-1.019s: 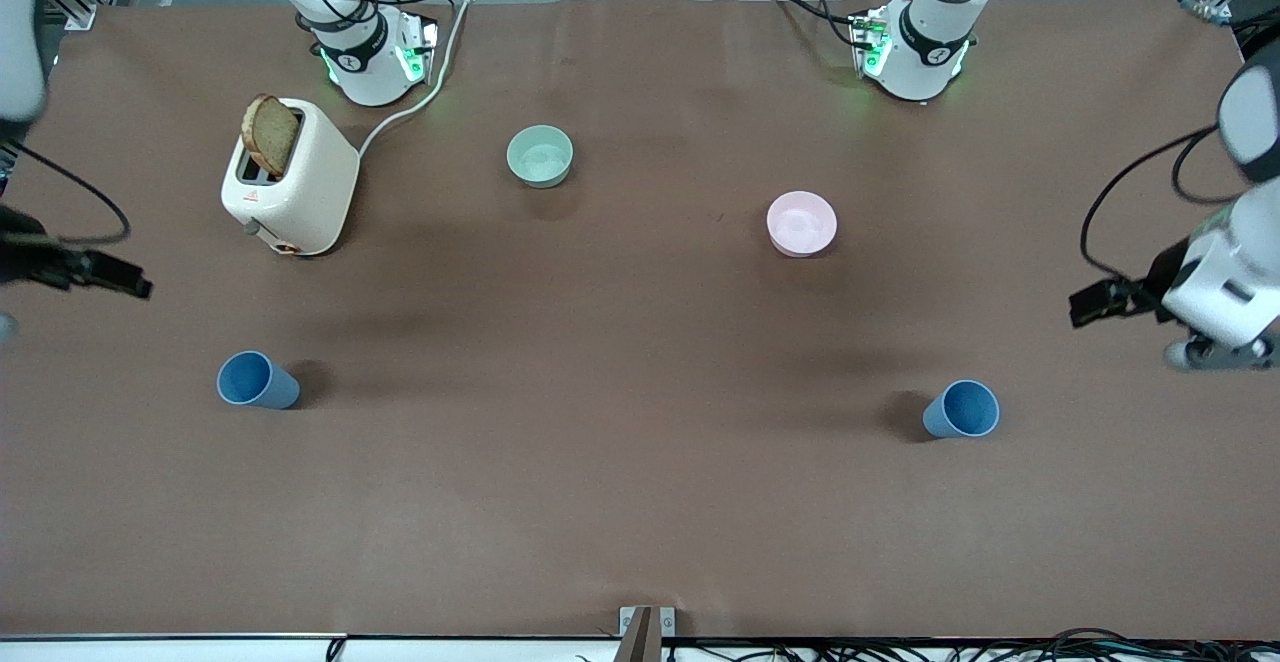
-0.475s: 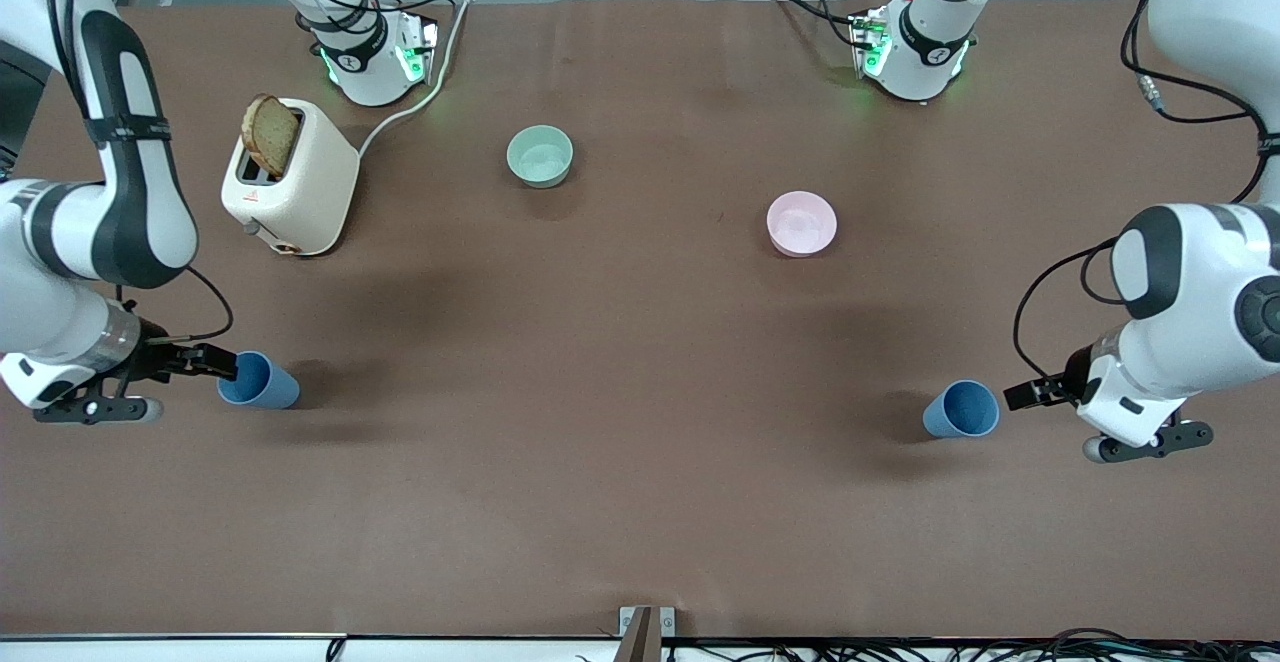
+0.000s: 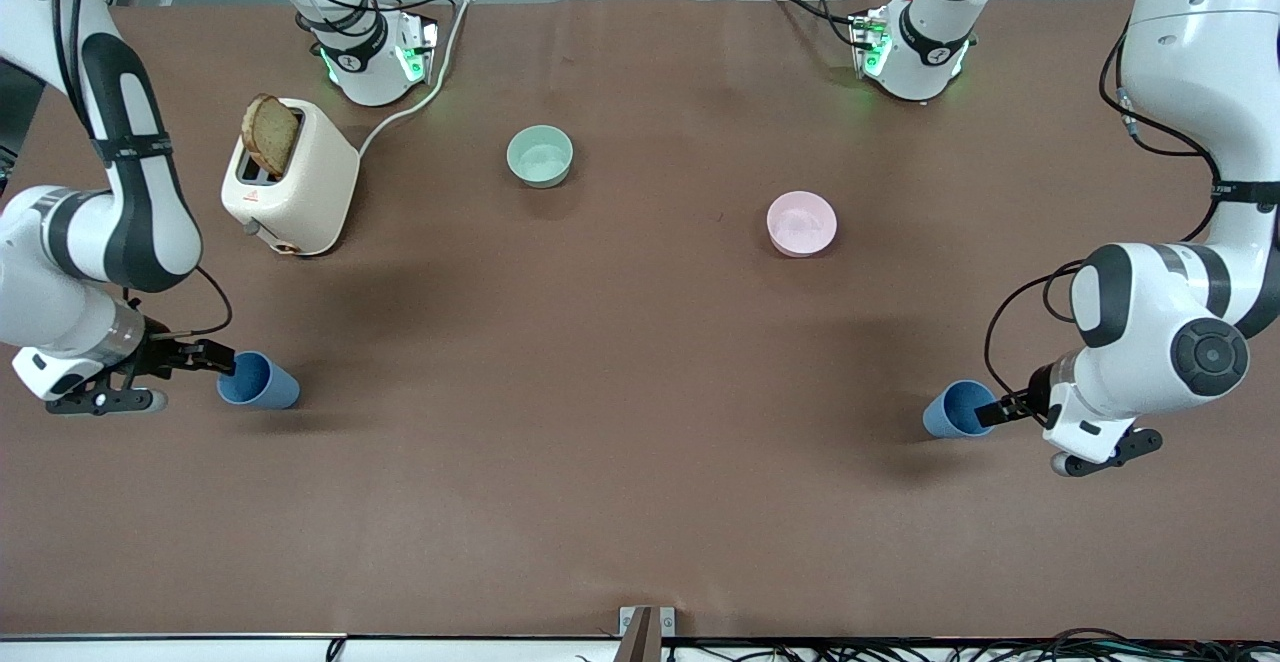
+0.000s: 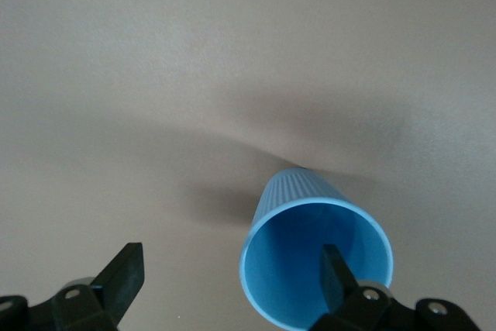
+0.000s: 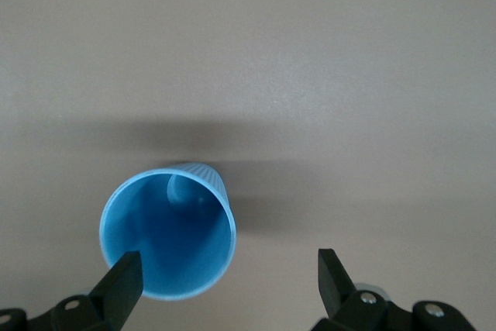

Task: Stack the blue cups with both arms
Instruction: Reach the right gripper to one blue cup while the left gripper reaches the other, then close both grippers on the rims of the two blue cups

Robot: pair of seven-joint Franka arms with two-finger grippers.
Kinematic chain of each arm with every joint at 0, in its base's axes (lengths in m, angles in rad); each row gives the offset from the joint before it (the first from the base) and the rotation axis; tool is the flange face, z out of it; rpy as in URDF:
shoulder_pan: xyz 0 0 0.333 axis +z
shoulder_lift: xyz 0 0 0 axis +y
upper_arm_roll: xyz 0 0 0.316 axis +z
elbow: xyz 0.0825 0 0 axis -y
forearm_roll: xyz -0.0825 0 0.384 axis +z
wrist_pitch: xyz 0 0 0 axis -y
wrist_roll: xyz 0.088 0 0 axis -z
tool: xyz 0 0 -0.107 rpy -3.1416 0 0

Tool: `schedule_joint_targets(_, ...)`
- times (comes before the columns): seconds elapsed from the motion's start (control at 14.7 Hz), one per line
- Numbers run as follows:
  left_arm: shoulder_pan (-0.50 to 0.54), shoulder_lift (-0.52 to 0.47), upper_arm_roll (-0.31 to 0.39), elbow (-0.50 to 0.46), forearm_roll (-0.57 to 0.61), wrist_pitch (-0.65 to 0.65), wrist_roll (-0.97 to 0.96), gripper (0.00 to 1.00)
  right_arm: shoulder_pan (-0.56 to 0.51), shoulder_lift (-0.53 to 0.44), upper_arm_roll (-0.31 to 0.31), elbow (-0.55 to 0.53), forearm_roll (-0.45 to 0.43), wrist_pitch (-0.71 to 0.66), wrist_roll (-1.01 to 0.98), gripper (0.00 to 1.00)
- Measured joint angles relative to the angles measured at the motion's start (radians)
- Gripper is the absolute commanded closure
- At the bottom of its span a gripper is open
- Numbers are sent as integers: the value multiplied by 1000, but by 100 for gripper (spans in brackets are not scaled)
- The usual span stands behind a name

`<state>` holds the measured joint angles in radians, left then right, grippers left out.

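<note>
My right gripper would miss the first blue cup's rim (image 5: pixel 232 223) now, as my fingers stop short. It needs to move down about 5 cm toward the cup's rim first, then close.
Two blue cups stand upright on the brown table. One blue cup (image 3: pixel 258 382) is at the right arm's end and the other blue cup (image 3: pixel 958 410) is at the left arm's end. My right gripper (image 3: pixel 222 360) is open a little above the first cup's rim. In the right wrist view the gripper (image 5: pixel 227 270) has one finger (image 5: pixel 124 275) over the edge of the cup (image 5: pixel 167 242). My left gripper (image 3: pixel 992 412) is open at the second cup's rim. In the left wrist view the gripper (image 4: pixel 231 270) has one finger (image 4: pixel 335 269) over the mouth of the cup (image 4: pixel 298 203).
A cream toaster (image 3: pixel 290 177) with a slice of bread in it stands near the right arm's base. A pale green bowl (image 3: pixel 540 155) and a pink bowl (image 3: pixel 801 223) sit farther from the front camera than the cups.
Both arms have swung in from the table's ends and come down. Each open gripper has moved toward the rim of its cup. The cups have not moved.
</note>
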<state>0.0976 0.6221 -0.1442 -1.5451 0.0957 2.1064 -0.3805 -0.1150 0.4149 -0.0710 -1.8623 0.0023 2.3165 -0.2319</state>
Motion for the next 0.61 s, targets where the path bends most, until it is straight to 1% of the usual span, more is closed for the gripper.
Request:
schedule_joint_targets(0.07, -1, 8, -1, -1, 0, 0, -1, 1, 0, 5, 1, -12, 0, 20, 0, 0)
schedule_joint_targets(0.14, -1, 14, -2, -3, 0, 0, -1, 6, 0, 10, 2, -18, 1, 32, 0, 0)
schedule_joint_targets(0.27, -1, 23, -3, -8, 0, 0, -2, 25, 0, 22, 2, -21, 12, 55, 0, 2)
schedule_joint_targets(0.34, -1, 25, -4, -10, 0, 0, -2, 36, 0, 29, 2, -21, 15, 67, 0, 8)
schedule_joint_targets(0.41, -1, 26, -4, -11, 0, 0, -2, 47, 1, 37, 2, -21, 16, 74, 0, 20)
schedule_joint_targets(0.54, -1, 28, -6, -12, 0, 0, -2, 68, 1, 56, 3, -22, 17, 83, 0, 50)
schedule_joint_targets(0.61, -1, 28, -7, -13, 0, 0, -2, 80, 1, 65, 4, -22, 18, 85, 0, 71)
